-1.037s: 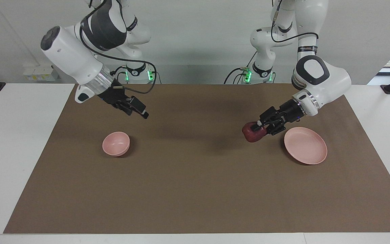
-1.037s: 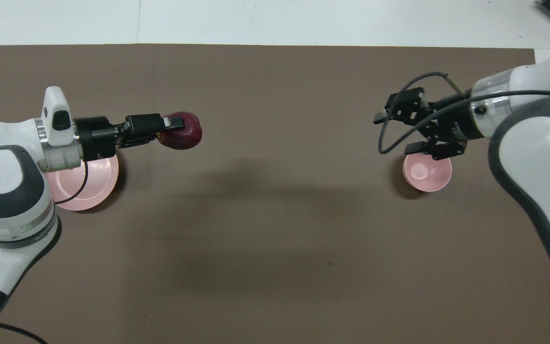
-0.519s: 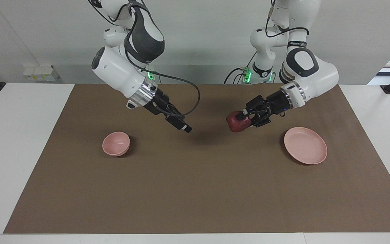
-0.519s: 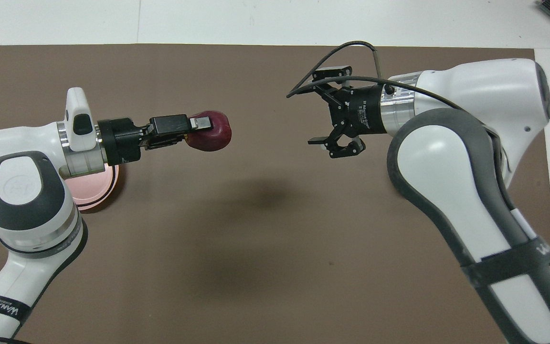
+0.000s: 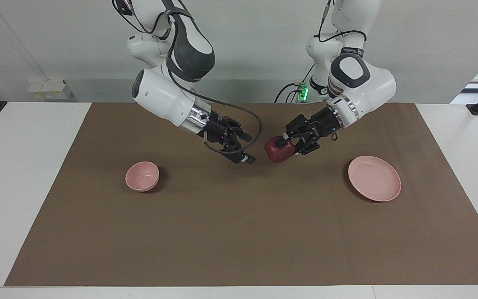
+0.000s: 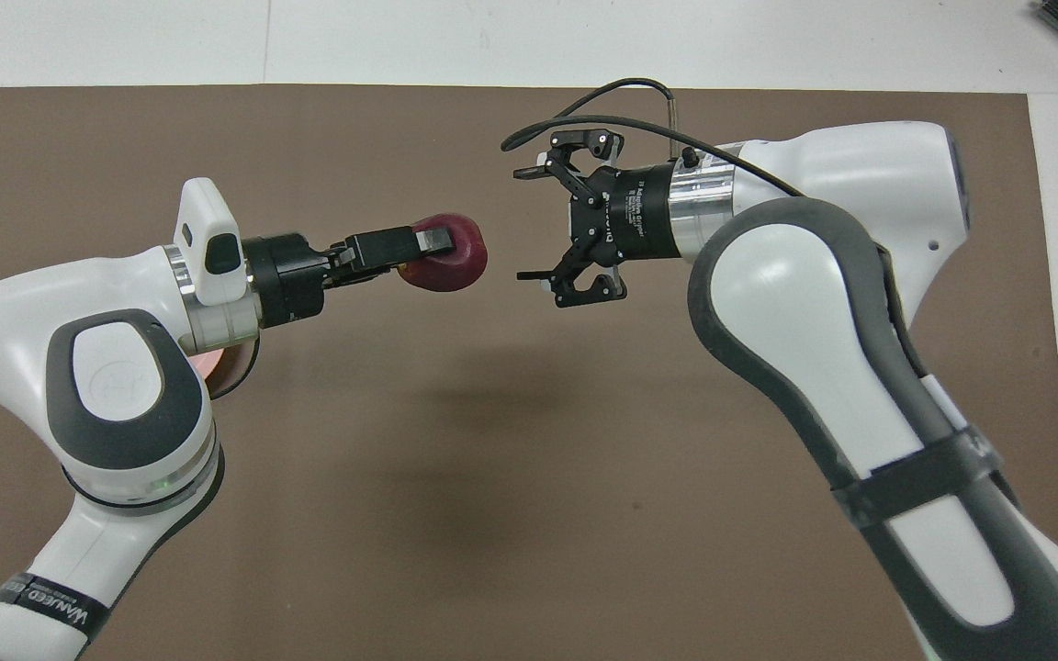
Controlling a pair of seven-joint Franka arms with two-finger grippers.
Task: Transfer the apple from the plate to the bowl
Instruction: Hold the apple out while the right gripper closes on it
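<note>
The brown mat is showing between my right gripper's fingers and the near edge of the apple, so my right gripper would miss if it closed now. It needs to first move toward the apple.
My left gripper (image 5: 284,145) is shut on the dark red apple (image 5: 277,153) and holds it in the air over the middle of the brown mat; the overhead view shows the same grip (image 6: 431,248) on the apple (image 6: 455,268). My right gripper (image 5: 247,148) is open, up in the air and facing the apple with a small gap between them, as the overhead view (image 6: 529,223) also shows. The pale pink plate (image 5: 374,178) lies bare toward the left arm's end. The small pink bowl (image 5: 142,176) stands toward the right arm's end. In the overhead view my right arm hides the bowl.
A brown mat (image 5: 239,232) covers most of the white table (image 5: 19,174). In the overhead view only a sliver of the plate (image 6: 219,365) shows under my left arm.
My left gripper has carried the apple away from the plate toward the mat's middle. My right gripper has swung from over the bowl to the middle, close to the apple.
</note>
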